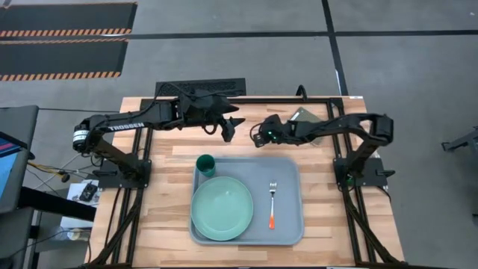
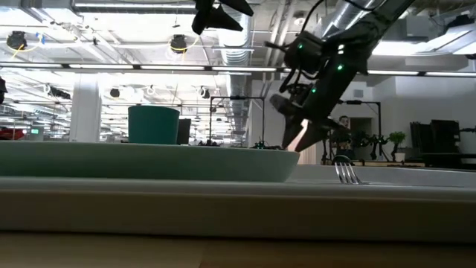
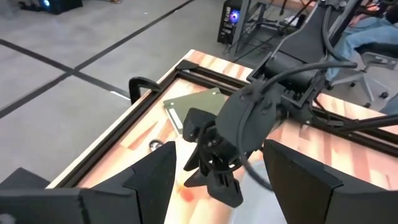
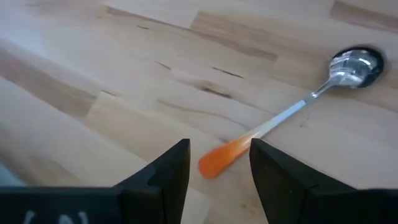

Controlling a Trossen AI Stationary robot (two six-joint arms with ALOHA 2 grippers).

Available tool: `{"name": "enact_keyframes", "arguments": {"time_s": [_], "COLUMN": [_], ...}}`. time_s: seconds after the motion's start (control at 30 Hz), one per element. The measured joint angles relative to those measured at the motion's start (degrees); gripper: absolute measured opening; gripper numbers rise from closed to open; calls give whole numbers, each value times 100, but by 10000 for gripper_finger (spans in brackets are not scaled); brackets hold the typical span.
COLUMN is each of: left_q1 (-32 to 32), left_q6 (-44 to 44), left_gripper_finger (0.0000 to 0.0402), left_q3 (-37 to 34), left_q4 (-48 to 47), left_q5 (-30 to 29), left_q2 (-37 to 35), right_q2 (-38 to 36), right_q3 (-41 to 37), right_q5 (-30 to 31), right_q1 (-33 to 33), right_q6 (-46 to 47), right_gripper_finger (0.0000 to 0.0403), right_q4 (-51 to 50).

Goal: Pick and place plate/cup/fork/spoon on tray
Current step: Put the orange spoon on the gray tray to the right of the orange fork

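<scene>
The spoon (image 4: pixel 292 112) needs to be grabbed next by its orange handle (image 4: pixel 227 155) with my right gripper, so I can put it on the tray.
The spoon (image 4: pixel 292 112) lies flat on the bare wood beyond the tray's far edge. My right gripper (image 4: pixel 217 168) is open and low over it, one finger on either side of the orange handle's free end (image 4: pixel 217 160) without touching it. The right gripper hides it in the high view (image 1: pixel 256 137). My left gripper (image 1: pixel 228 131) is open and empty, held high just left of the right gripper. The tray (image 1: pixel 287 224) holds the plate (image 1: pixel 222 209), the cup (image 1: pixel 205 164) at its far left corner, and the fork (image 1: pixel 272 203) on its right side.
A small green-grey flat rectangle (image 1: pixel 302 116) lies on the wood at the table's far edge, behind the right arm. The two grippers are close together beyond the tray's far rim. Bare wood lies left and right of the tray.
</scene>
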Motion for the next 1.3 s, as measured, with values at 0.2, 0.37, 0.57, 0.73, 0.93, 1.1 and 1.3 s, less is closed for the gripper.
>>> {"name": "enact_keyframes", "arguments": {"time_s": [0.2, 0.37, 0.57, 0.73, 0.93, 1.1, 1.3], "left_q1": [99, 376, 671, 773, 732, 721, 721], "left_q6": [-87, -202, -217, -217, -254, -257, -218], "left_gripper_finger": [230, 230, 230, 230, 230, 230, 230], "left_q3": [-85, -120, -129, -129, -129, -129, -129], "left_q4": [76, -43, -43, 112, -51, -91, -91], "left_q5": [27, 98, 95, 100, 123, 134, 126], "left_q2": [126, 262, 262, 260, 260, 260, 260], "right_q2": [193, -197, -1180, -1443, -708, -11, 534], "right_q3": [432, 756, 649, 195, -251, 160, 911], "right_q5": [-40, -27, 586, 742, 133, 59, 115], "right_q1": [-257, -502, -545, -807, -1229, -1424, -1527], "right_q6": [-490, -984, -994, -662, -646, -644, -785], "right_gripper_finger": [190, 184, 170, 160, 143, 128, 113], "right_q4": [-361, -1731, -3415, -2865, -1273, -931, -1567]}}
